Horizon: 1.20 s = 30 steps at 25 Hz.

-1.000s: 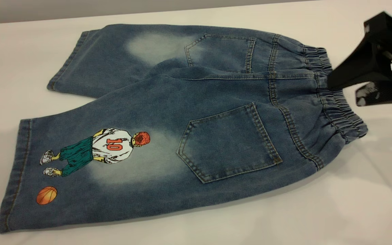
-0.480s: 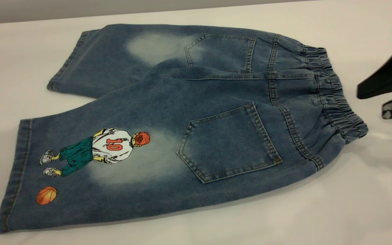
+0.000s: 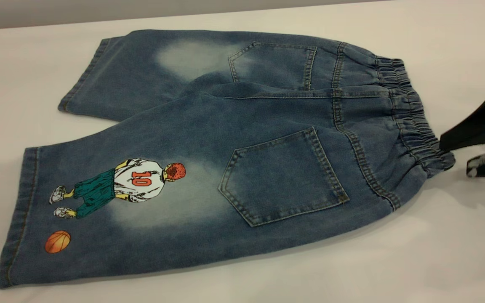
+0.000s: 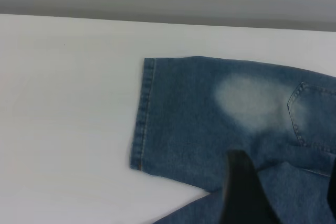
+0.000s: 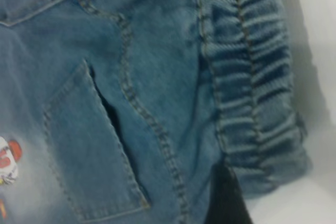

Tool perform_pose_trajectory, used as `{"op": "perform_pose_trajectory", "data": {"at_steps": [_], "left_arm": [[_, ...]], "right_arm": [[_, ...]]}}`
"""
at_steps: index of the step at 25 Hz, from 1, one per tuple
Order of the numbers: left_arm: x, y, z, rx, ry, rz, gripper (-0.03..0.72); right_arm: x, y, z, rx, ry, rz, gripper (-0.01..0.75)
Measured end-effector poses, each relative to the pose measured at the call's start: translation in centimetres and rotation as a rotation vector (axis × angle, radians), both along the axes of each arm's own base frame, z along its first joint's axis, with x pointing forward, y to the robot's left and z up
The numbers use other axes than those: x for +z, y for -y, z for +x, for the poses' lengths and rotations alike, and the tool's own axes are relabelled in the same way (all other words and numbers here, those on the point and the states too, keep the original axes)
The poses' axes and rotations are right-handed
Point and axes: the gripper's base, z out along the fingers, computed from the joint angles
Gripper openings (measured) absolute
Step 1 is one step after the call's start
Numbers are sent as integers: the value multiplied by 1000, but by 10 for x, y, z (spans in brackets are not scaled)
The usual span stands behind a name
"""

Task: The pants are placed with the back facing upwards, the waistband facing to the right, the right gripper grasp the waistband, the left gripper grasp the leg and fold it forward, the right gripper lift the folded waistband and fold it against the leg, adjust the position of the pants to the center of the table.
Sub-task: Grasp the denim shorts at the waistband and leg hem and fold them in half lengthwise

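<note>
The ruffled waistband's corner [image 3: 435,160] on the printed player's side is the part my right gripper should grab next, to fold the denim pants [image 3: 242,143] in half lengthwise by the waistband and the leg hem.
The blue denim pants [image 3: 242,143] lie flat, back up, on the white table [image 3: 444,261]. Their ruffled waistband [image 3: 411,122] points right. The leg [image 3: 99,198] with the printed player and orange basketball lies nearest the front, and the plain leg [image 3: 141,71] lies behind it. My right gripper [image 3: 456,159] is open at the near corner of the waistband [image 5: 257,87], with one dark fingertip [image 5: 226,192] at the denim edge. My left gripper [image 4: 286,198] hangs open over the plain leg [image 4: 199,114] and is out of the exterior view.
Bare white tabletop [image 4: 68,103] runs out past the leg hems, and more of it lies in front of the pants. A grey wall [image 3: 57,10] lines the far table edge.
My right gripper left the far part of the waistband, drew back to the right, then came forward and down to the waistband's near corner. The pants have not moved.
</note>
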Motion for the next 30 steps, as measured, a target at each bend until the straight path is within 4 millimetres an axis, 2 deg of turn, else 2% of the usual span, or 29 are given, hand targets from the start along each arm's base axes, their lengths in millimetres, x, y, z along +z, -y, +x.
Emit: {"op": "perform_pose_trajectory", "data": {"at_steps": [14,27,30], "left_arm": [[0,0,0,0,1,0,360],[0,0,0,0,1,0,360],[0,0,0,0,1,0,360]], "right_arm": [[-12,-6,-2,-12,-32,89,386],[-25,-2,15,-11,-25,94,384],[-25,-2,15,-11,-25,94,348]]}}
